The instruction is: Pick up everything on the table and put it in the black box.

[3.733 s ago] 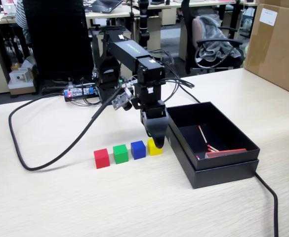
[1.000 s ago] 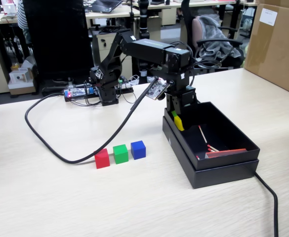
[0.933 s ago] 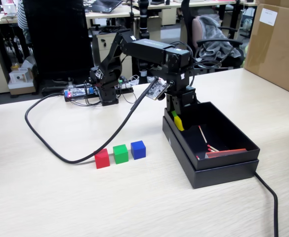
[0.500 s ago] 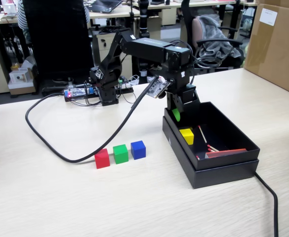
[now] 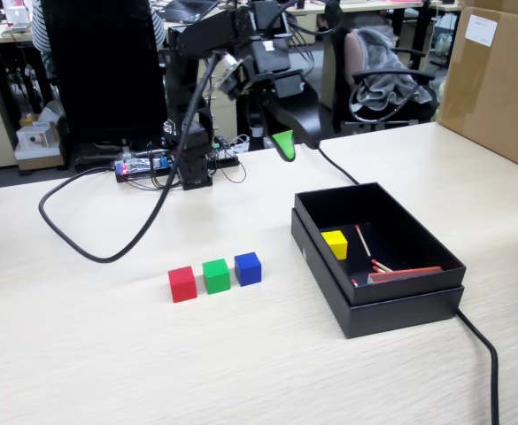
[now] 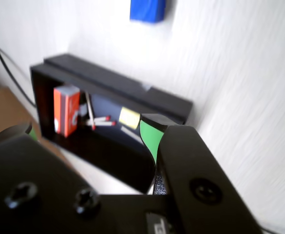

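Observation:
I'll grip the blue cube's opposite sides next, for the black box.
Red (image 5: 181, 284), green (image 5: 216, 275) and blue (image 5: 248, 267) cubes stand in a row on the table (image 5: 108, 363). The yellow cube (image 5: 335, 243) lies inside the black box (image 5: 391, 310), near its left wall. My gripper (image 5: 296, 142) hangs open and empty high above the table, behind the box's far left corner. In the wrist view the gripper (image 6: 91, 132) frames the black box (image 6: 113, 80) between its green pads (image 6: 149, 136). The yellow cube (image 6: 129, 117) shows inside the box and the blue cube (image 6: 148, 9) at the top edge.
An orange matchbox (image 5: 404, 274) and loose matchsticks (image 5: 363, 241) lie in the box. A thick black cable (image 5: 73, 239) loops over the table's left, another (image 5: 484, 354) runs off front right. A brown carton (image 5: 493, 80) stands at the right. The arm's base (image 5: 188, 168) is at the back.
The gripper held the yellow cube over the box, opened and dropped it in. The arm has since risen and pulled back.

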Controlling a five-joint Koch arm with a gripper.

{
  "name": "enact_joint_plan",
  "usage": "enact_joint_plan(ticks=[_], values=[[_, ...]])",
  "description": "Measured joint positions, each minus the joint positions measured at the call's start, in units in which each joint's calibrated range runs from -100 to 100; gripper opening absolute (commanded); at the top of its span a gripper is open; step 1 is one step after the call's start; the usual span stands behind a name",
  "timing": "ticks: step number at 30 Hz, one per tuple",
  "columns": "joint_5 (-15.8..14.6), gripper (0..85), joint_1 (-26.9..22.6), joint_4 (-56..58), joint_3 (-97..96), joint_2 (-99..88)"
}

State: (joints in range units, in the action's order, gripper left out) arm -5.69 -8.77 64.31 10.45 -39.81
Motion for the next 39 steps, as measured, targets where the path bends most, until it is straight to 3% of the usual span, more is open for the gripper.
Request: enact_joint_plan(ticks=[6,11,17,32,39], values=[[4.25,44.1,4.59,-14.94,-27.93,-18.77],[5.96,47.2,6.15,-20.52,-43.91,-27.83],[6.45,48.4,7.57,-21.76,-48.93,-29.90],[6.94,47.7,7.77,-37.32,-63.08,-35.47],[6.89,44.4,7.81,-37.71,-61.43,-33.53]])
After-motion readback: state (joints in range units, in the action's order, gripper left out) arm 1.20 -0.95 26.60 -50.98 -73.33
